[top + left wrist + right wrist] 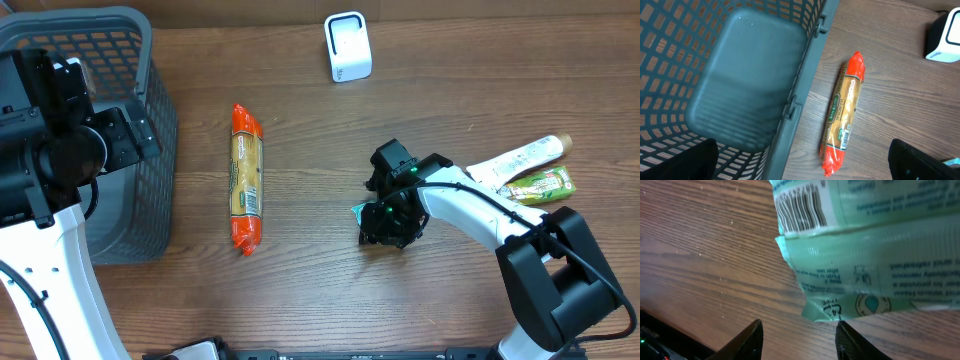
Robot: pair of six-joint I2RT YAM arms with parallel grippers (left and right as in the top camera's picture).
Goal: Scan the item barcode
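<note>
Next, my right gripper grips the pale green pack [875, 255] by its corner away from the barcode. That leaves the barcode uncovered to scan.
A pale green flat pack [875, 255] lies on the wooden table, its barcode [800, 209] facing up near the top edge of the right wrist view. My right gripper [800, 341] is open just short of the pack's lower corner, with only bare wood between its fingers. From overhead the right gripper [385, 222] covers the pack, of which only a teal corner [358, 211] shows. The white scanner [347, 47] stands at the table's far edge. My left gripper [802, 167] is wide open and empty above the basket's rim.
A grey mesh basket [150, 150] stands at the left, beneath the left arm. An orange-ended pasta packet [246, 178] lies lengthwise between basket and right arm. A white tube [520, 157] and a green pouch [540, 186] lie at the right.
</note>
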